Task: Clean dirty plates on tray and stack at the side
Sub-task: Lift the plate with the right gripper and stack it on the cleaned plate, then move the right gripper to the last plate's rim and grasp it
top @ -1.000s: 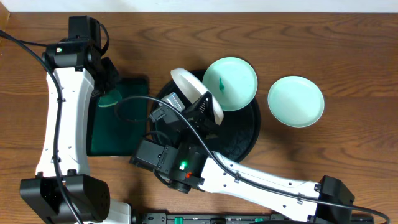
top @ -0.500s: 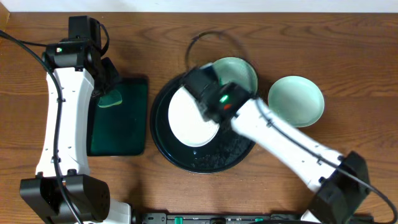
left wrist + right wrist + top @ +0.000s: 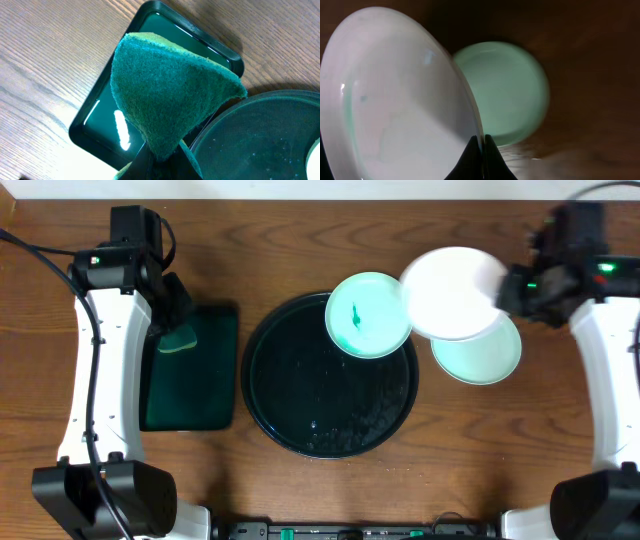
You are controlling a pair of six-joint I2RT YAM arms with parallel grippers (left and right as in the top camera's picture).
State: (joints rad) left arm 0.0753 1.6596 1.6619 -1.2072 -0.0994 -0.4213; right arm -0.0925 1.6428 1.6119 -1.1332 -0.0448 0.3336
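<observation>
The clean plate (image 3: 452, 292) is hanging tilted, off the lying plate's middle (image 3: 479, 349). I need to center the clean plate and lower it before my right gripper lets go of it.
My right gripper (image 3: 508, 288) is shut on the rim of a clean pale plate (image 3: 452, 292) and holds it in the air over a second plate (image 3: 485, 352) that lies on the bare wood at the right. In the right wrist view the held plate (image 3: 395, 105) is pinched at my gripper (image 3: 481, 142), with the lying plate (image 3: 507, 90) below. A third plate (image 3: 367, 314) with a teal smear rests on the far right rim of the round black tray (image 3: 320, 400). My left gripper (image 3: 159, 159) is shut on a green sponge (image 3: 170, 95) above the rectangular tray.
A small rectangular black tray (image 3: 195, 375) lies left of the round tray; it also shows in the left wrist view (image 3: 100, 125). The round tray's wet rim (image 3: 235, 125) sits close to the sponge. Cables run along the table's near edge.
My right arm has swung from the round tray to the right side, carrying the clean plate over the plate on the wood. The left arm has not moved.
</observation>
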